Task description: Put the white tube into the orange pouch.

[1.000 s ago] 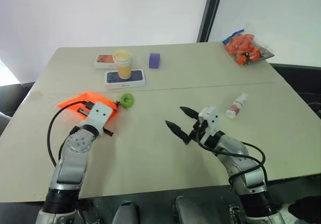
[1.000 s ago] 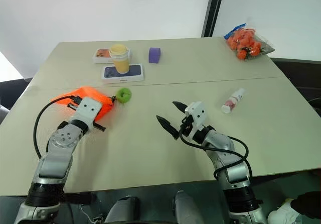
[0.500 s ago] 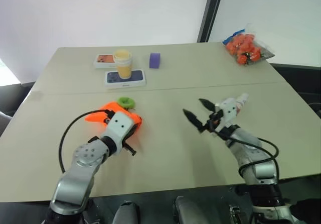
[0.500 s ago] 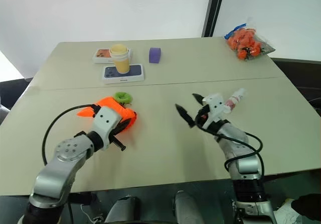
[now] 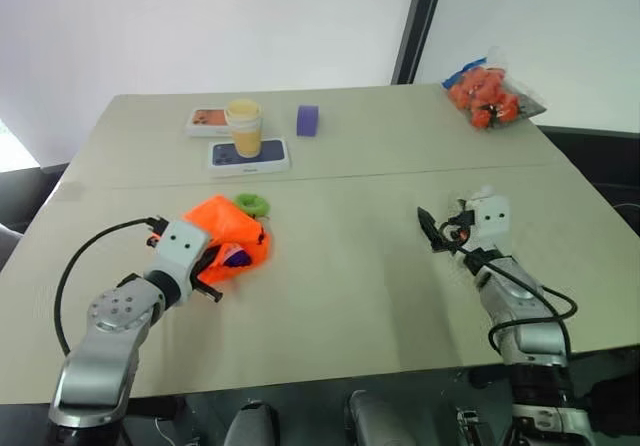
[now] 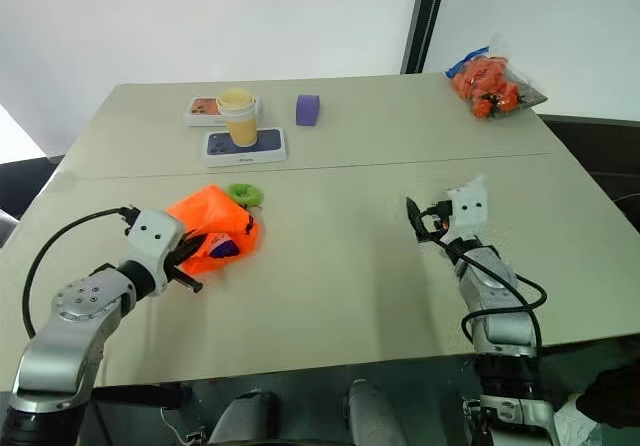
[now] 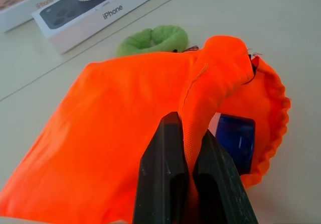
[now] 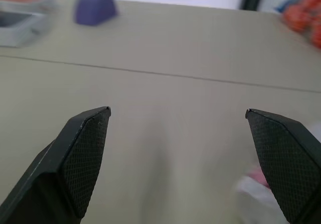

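The right gripper should grab the white tube next, to put it into the orange pouch (image 5: 232,238) that the left gripper is holding.
The orange pouch (image 5: 232,238) lies left of the table's middle, its mouth facing right and something dark blue inside (image 7: 234,139). My left gripper (image 7: 186,122) is shut on a raised fold of the pouch's fabric. The lime-green ring (image 5: 253,203) lies just behind the pouch. My right gripper (image 5: 436,229) stands open at the right of the table, pointing level, with nothing between its fingers. The white tube (image 8: 252,185) shows as a white and pink blur close to one finger (image 8: 281,153) in the right wrist view. In the eye views my right hand covers most of it.
At the back stand a yellow-and-white cup (image 5: 244,126) on a phone box (image 5: 250,156), a second box (image 5: 208,119) and a purple block (image 5: 308,119). A clear bag of orange fruit (image 5: 488,94) lies at the far right corner. A seam (image 5: 350,176) crosses the table.
My right gripper has swung to the right, up to the tube, and now hides it. My left gripper dragged the pouch to the right, then drew it slightly back and left.
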Controlling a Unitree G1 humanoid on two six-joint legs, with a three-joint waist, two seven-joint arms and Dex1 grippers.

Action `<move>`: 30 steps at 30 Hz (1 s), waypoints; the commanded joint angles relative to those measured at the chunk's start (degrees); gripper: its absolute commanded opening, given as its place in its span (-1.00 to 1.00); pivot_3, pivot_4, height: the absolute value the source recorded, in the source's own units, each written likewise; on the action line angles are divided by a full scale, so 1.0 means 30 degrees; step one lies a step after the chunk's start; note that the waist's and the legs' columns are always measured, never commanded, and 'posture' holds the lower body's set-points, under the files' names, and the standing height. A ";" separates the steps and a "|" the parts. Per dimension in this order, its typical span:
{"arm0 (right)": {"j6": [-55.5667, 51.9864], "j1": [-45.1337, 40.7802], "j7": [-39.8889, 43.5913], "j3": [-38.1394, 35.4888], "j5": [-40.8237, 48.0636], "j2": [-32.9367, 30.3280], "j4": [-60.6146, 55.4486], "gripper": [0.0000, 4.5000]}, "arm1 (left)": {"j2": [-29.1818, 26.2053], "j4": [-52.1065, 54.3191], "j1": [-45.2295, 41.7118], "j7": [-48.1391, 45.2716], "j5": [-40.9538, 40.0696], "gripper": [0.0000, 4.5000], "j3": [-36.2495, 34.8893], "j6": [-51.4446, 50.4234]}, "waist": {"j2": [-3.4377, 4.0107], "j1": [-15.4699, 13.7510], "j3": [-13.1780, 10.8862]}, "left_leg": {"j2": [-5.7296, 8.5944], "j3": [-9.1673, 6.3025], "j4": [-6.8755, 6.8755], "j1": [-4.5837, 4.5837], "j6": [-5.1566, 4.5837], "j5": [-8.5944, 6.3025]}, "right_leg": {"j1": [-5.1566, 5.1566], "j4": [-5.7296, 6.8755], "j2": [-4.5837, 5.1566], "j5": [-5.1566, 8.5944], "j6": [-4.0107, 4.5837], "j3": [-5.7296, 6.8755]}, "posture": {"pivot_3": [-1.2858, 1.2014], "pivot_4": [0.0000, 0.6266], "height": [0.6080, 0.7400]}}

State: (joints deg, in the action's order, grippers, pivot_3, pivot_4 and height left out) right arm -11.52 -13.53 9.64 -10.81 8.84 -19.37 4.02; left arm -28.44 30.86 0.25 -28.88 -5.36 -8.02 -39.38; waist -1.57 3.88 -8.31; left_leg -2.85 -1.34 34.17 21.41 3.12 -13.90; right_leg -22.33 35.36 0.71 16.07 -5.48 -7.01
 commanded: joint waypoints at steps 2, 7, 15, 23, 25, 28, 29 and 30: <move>0.0365 -0.0419 -0.2375 -0.0736 -0.1165 0.0363 0.0717 1.00 | 0.0244 0.0073 0.0075 0.0132 -0.0382 -0.99 0.0325 0.0788 | 0.0000 0.0019 0.0000 | 0.0000 -0.0001 -0.0001 -0.0002 0.0000 0.0000 | 0.0000 0.0003 -0.0003 0.0000 0.0001 -0.0002 | 0.03 -0.52 0.74; -0.0443 -0.1229 -0.4612 -0.0676 -0.1794 0.1456 0.1651 1.00 | 0.0664 -0.0315 -0.0289 0.0508 -0.0421 -0.99 0.0789 0.0941 | 0.0015 0.0075 0.0003 | -0.0002 -0.0002 -0.0004 -0.0014 0.0000 0.0000 | -0.0003 0.0024 -0.0013 -0.0003 0.0001 -0.0011 | 0.03 -0.52 0.74; -0.0809 -0.2310 -0.5769 -0.1117 -0.1528 0.2487 0.2949 1.00 | 0.0860 -0.0408 -0.0769 0.1001 -0.0549 -0.99 0.1174 0.0749 | 0.0018 0.0025 0.0004 | -0.0001 -0.0003 -0.0003 -0.0006 -0.0001 0.0001 | 0.0003 0.0024 -0.0013 -0.0002 -0.0005 -0.0012 | 0.03 -0.52 0.74; -0.0155 -0.2917 -0.6557 -0.1341 -0.1423 0.2665 0.3927 0.76 | 0.0846 -0.0202 -0.0677 0.1314 -0.0597 -1.00 0.1437 0.0745 | 0.0022 0.0090 0.0004 | -0.0002 -0.0005 -0.0007 -0.0015 -0.0002 0.0000 | -0.0002 0.0036 -0.0023 -0.0003 -0.0007 -0.0012 | 0.03 -0.52 0.74; -0.0133 -0.2924 -0.6555 -0.1273 -0.1426 0.2721 0.3867 0.41 | 0.0846 -0.0157 -0.0647 0.1346 -0.0624 -1.00 0.1508 0.0782 | 0.0022 0.0085 0.0004 | -0.0002 -0.0006 -0.0010 -0.0014 -0.0002 0.0001 | -0.0005 0.0037 -0.0024 -0.0002 -0.0007 -0.0012 | 0.03 -0.52 0.74; -0.0154 -0.2916 -0.6481 -0.1253 -0.1351 0.2813 0.3726 -0.30 | 0.0829 -0.0172 -0.0646 0.1350 -0.0662 -1.00 0.1549 0.0836 | 0.0021 0.0072 0.0004 | -0.0002 -0.0005 -0.0007 -0.0012 -0.0002 0.0001 | -0.0002 0.0036 -0.0022 -0.0002 -0.0007 -0.0013 | 0.03 -0.52 0.74; -0.0188 -0.2886 -0.6441 -0.1215 -0.1347 0.2835 0.3633 -0.46 | 0.0813 -0.0193 -0.0619 0.1341 -0.0665 -1.00 0.1555 0.0877 | 0.0021 0.0073 0.0004 | -0.0002 -0.0006 -0.0005 -0.0013 -0.0002 0.0001 | 0.0001 0.0035 -0.0022 -0.0002 -0.0007 -0.0012 | 0.03 -0.52 0.74; -0.0239 -0.2814 -0.6419 -0.1163 -0.1374 0.2848 0.3483 -0.46 | 0.0810 -0.0189 -0.0590 0.1317 -0.0706 -1.00 0.1546 0.0904 | 0.0022 0.0075 0.0004 | -0.0002 -0.0006 -0.0005 -0.0013 -0.0002 0.0001 | 0.0003 0.0034 -0.0022 -0.0002 -0.0007 -0.0012 | 0.03 -0.52 0.74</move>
State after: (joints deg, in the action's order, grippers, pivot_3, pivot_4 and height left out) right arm -13.16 -21.21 -9.78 -14.31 4.74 -10.94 16.70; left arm -25.84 28.26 -1.63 -24.98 -6.94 -3.13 -37.87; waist -1.51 4.11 -8.30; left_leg -2.86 -1.36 34.16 21.37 3.12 -13.90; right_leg -22.32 35.47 0.64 16.06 -5.50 -7.05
